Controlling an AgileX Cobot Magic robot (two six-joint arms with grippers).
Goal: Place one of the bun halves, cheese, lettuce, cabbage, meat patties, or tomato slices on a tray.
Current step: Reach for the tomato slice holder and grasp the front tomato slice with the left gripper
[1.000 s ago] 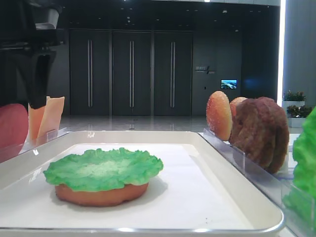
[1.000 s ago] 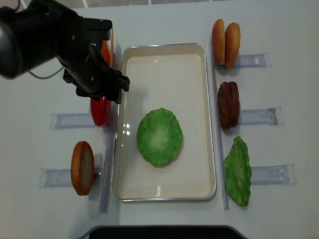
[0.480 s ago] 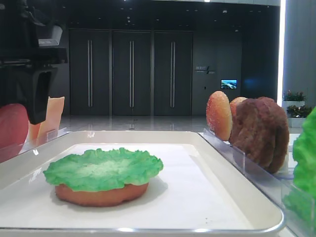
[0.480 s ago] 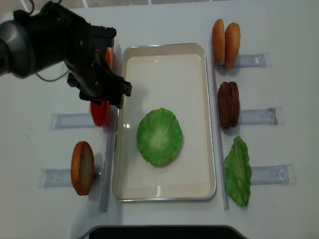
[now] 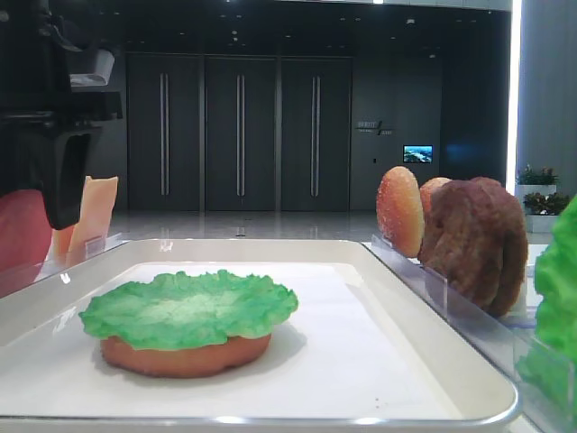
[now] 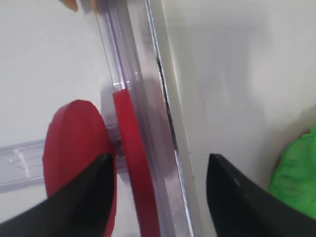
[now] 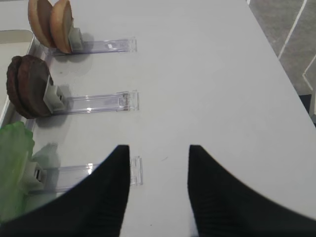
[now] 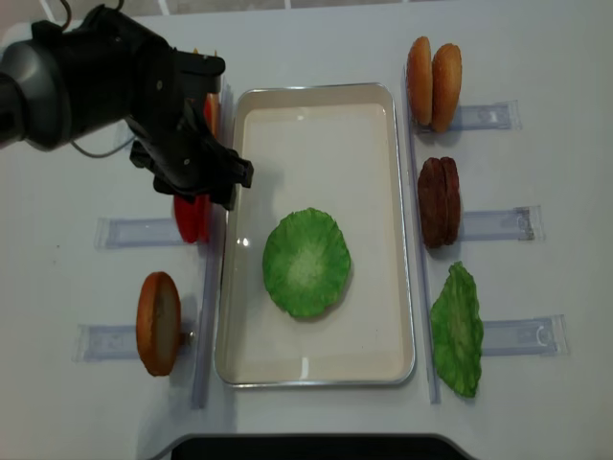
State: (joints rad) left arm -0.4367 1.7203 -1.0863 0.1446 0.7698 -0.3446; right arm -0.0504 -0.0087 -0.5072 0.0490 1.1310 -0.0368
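Next, my left gripper grips the inner tomato slice by its upstanding top edge (image 8: 202, 218), since the outer slice (image 8: 185, 218) and the tray rim crowd the inner slice.
Two red tomato slices (image 8: 192, 220) stand on edge in a clear holder left of the white tray (image 8: 316, 89). My left gripper (image 8: 198, 184) hangs over them, open. In the left wrist view its jaws straddle the inner tomato slice (image 6: 129, 163) without touching it, and the outer tomato slice (image 6: 71, 148) sits partly behind the left finger (image 6: 94, 197). In the tray a green lettuce leaf (image 8: 306, 262) lies on a flat bun half (image 5: 185, 356). My right gripper (image 7: 159, 148) is open above bare table with nothing between its fingers.
Right of the tray, holders carry two bun halves (image 8: 433, 69), meat patties (image 8: 440, 201) and another lettuce leaf (image 8: 457, 329). On the left stand cheese slices (image 5: 95, 212) and one more bun half (image 8: 158, 323). The tray rim (image 6: 168, 123) runs just right of the tomato slices.
My left gripper has come down a little over the tomato slices and shifted slightly toward the tray. The food pieces have not moved.
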